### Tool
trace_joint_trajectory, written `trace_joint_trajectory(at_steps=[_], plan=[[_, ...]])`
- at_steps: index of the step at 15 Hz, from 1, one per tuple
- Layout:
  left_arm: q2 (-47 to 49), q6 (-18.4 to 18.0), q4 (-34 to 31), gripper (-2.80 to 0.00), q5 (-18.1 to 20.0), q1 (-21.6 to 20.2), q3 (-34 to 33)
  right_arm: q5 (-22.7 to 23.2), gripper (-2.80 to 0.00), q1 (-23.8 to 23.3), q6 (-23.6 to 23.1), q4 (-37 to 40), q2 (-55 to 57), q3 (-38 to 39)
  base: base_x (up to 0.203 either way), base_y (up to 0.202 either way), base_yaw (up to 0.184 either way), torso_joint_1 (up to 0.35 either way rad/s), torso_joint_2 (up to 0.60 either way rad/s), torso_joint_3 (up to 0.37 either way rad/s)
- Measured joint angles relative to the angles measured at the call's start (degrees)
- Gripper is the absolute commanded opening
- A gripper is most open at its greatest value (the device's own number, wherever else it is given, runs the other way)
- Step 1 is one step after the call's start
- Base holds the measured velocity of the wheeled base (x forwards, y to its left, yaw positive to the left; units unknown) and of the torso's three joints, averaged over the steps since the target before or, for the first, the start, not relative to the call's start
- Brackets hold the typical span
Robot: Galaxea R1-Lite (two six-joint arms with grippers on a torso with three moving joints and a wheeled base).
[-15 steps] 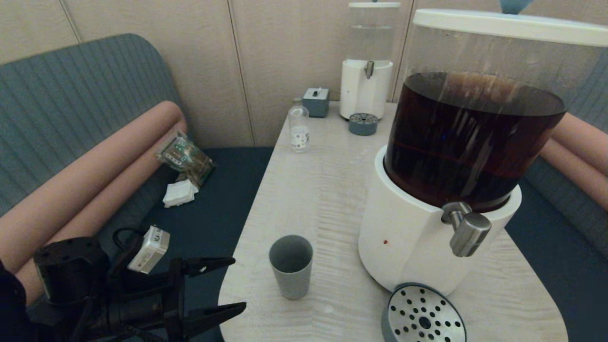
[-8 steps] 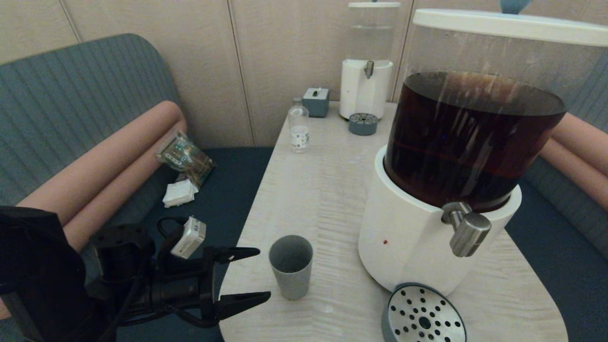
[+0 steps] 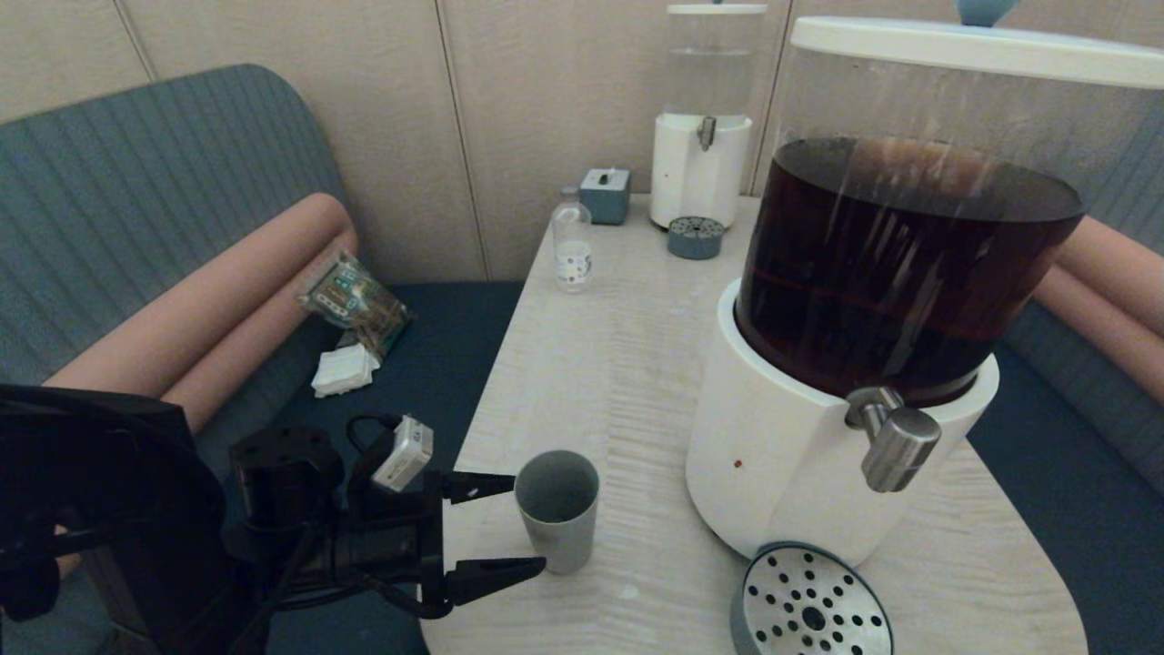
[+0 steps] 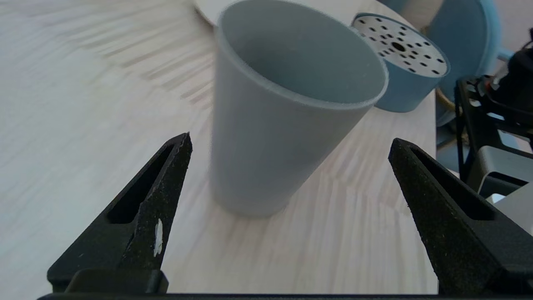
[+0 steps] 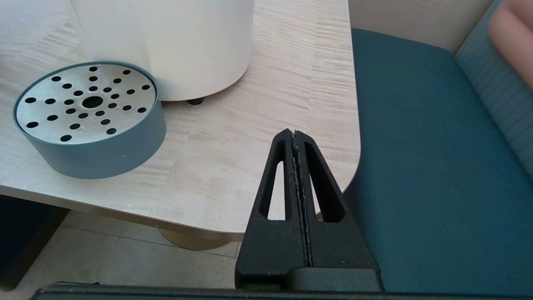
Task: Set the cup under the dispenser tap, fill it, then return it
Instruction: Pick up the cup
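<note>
The sides of the grey cup are still beyond my fingers in the left wrist view, so my left gripper would miss if it closed now. I will move it about 5 cm toward the cup and about 2 cm down before I close.
The grey cup (image 3: pixel 557 509) (image 4: pixel 283 125) stands upright and empty on the pale table, left of the big white-based dispenser (image 3: pixel 782 473) with dark brown liquid. Its steel tap (image 3: pixel 896 446) juts out over a round perforated drip tray (image 3: pixel 809 605) (image 4: pixel 402 58). My left gripper (image 3: pixel 520 526) (image 4: pixel 290 141) is open at the table's left edge, its fingertips level with the cup's near side, not touching it. My right gripper (image 5: pixel 294 132) is shut with nothing in it, low by the table's near right corner, out of the head view.
A small clear bottle (image 3: pixel 572 241), a grey box (image 3: pixel 606 194) and a small clear-liquid dispenser (image 3: pixel 702 155) with its own drip tray (image 3: pixel 696 238) stand at the far end. Blue bench seats flank the table; a packet and tissue (image 3: pixel 350 318) lie on the left seat.
My left gripper has moved right and forward toward the cup, staying open, until its fingertips reach the cup's side. The cup and dispenser have not moved.
</note>
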State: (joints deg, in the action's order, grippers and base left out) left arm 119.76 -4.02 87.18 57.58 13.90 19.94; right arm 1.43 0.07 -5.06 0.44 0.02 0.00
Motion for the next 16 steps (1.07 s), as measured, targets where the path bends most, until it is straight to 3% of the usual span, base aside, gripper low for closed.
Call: trace_joint_trajectory(at_steps=[9, 16], plan=[[3.53, 1.2, -0.01, 0.0, -3.6, 6.12, 3.95, 0.02, -2.8, 0.0, 0.02, 0.0, 0.0, 0.0, 0.0, 0.0, 0.0, 0.0, 0.0, 0.0], [5.84, 1.93, -0.01, 0.0, -6.06, 6.87, 7.07, -0.01, -2.8, 0.0, 0.02, 0.01, 0.0, 0.0, 0.0, 0.0, 0.0, 0.0, 0.0, 0.0]])
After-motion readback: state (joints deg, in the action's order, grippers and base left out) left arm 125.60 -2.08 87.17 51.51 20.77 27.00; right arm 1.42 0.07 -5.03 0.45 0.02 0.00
